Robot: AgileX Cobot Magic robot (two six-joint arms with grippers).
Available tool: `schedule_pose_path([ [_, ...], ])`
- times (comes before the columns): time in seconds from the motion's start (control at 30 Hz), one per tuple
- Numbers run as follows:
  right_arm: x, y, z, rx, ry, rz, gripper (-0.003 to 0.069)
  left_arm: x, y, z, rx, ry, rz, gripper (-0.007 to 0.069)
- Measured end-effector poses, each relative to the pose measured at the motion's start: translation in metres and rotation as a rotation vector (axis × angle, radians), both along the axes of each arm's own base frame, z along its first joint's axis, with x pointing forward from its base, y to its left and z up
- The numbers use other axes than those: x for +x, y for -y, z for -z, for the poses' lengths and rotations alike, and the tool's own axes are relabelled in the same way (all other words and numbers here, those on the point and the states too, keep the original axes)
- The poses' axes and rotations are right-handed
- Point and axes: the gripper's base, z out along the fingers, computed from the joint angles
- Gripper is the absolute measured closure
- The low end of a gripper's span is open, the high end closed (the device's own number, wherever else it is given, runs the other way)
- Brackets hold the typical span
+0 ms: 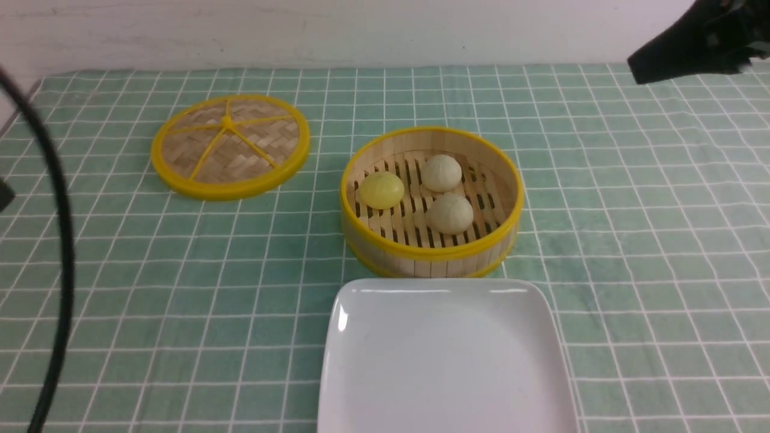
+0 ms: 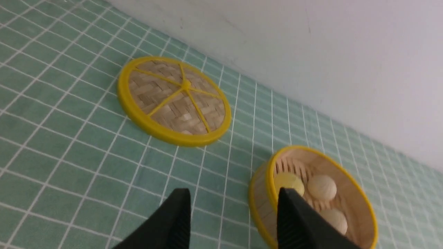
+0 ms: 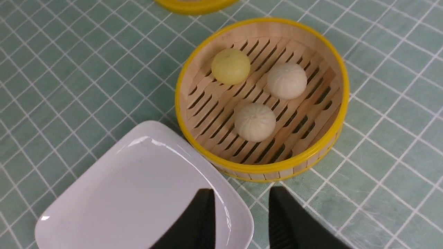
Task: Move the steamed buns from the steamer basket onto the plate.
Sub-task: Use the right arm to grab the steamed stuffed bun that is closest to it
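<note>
My right gripper grabs the cream bun by its rounded sides next, to move it from the steamer basket (image 1: 431,255) onto the plate (image 1: 445,361).
The steamer basket (image 1: 431,255) stands mid-table and holds all three steamed buns: a pale yellow one (image 1: 381,190) on its left and two cream-white ones (image 1: 441,172) (image 1: 450,213). The white square plate (image 1: 445,361) lies empty just in front of the basket. My left gripper (image 2: 232,192) is open and empty, above the cloth to the left of the basket (image 2: 260,202). My right gripper (image 3: 242,191) is open and empty, held high over the cloth by the plate's corner (image 3: 138,193) and the basket's rim (image 3: 277,167). The buns (image 3: 255,121) are in plain view from it.
The flat woven lid (image 1: 230,145) with yellow spokes lies on the green checked cloth at the back left. A black cable (image 1: 60,240) hangs along the left edge. The right arm's black end (image 1: 692,48) is at the top right. A pale wall runs behind the table.
</note>
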Motion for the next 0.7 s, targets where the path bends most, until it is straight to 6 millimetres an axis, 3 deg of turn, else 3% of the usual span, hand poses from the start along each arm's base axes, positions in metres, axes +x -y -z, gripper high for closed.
schedule_pose_path([
  [0.2, 0.032, -0.014, 0.013, -0.001, -0.045, -0.049, 0.0418, 0.047, 0.009, -0.002, 0.124, -0.106, 0.215, 0.0258],
  [0.33, 0.049, -0.054, 0.037, -0.062, -0.078, -0.146, 0.039, 0.081, 0.016, 0.006, 0.136, -0.099, 0.35, 0.0258],
  [0.47, 0.061, -0.084, 0.064, -0.177, -0.102, -0.181, 0.0351, 0.096, 0.02, 0.011, 0.113, -0.076, 0.407, 0.0258],
  [0.7, 0.088, -0.11, 0.109, -0.308, -0.146, -0.105, 0.0302, 0.113, 0.023, 0.026, 0.096, -0.118, 0.466, 0.0258],
])
